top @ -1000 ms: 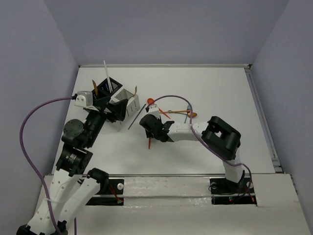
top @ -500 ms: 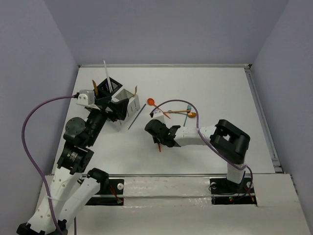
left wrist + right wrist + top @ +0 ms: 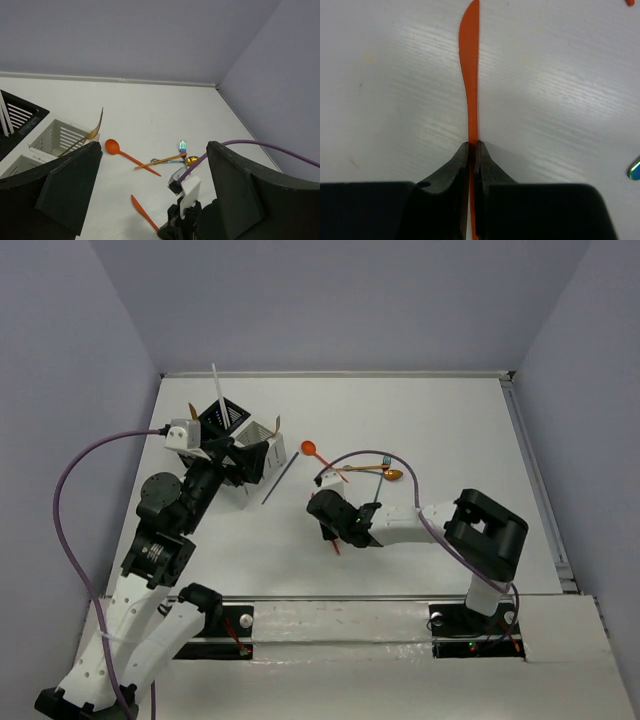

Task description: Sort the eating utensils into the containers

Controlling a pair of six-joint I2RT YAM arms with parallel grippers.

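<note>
My left gripper should grab the orange knife by its blade end (image 3: 139, 205) next, so the handle stays free to slide into the black container.
An orange knife (image 3: 471, 75) is held up off the white table, and my right gripper (image 3: 474, 146) is shut on its handle; from above its handle end (image 3: 336, 546) pokes out under the gripper (image 3: 333, 528). My left gripper (image 3: 236, 462) stands open beside the white container (image 3: 262, 445), with nothing between its fingers (image 3: 65, 190). The black container (image 3: 222, 420) holds a white stick (image 3: 216, 390). A gold fork (image 3: 95, 127) leans in the white container (image 3: 60, 137). An orange spoon (image 3: 310, 449) lies loose on the table.
A gold spoon (image 3: 191, 160), a teal fork (image 3: 182, 146) and an orange stick (image 3: 160, 161) lie crossed behind the right gripper. A dark stick (image 3: 280, 478) lies next to the white container. The right arm's purple cable (image 3: 370, 455) arcs over the cluster.
The right gripper has slid right and toward the near edge and carried the orange knife along. The left arm has shifted slightly and stays open.
</note>
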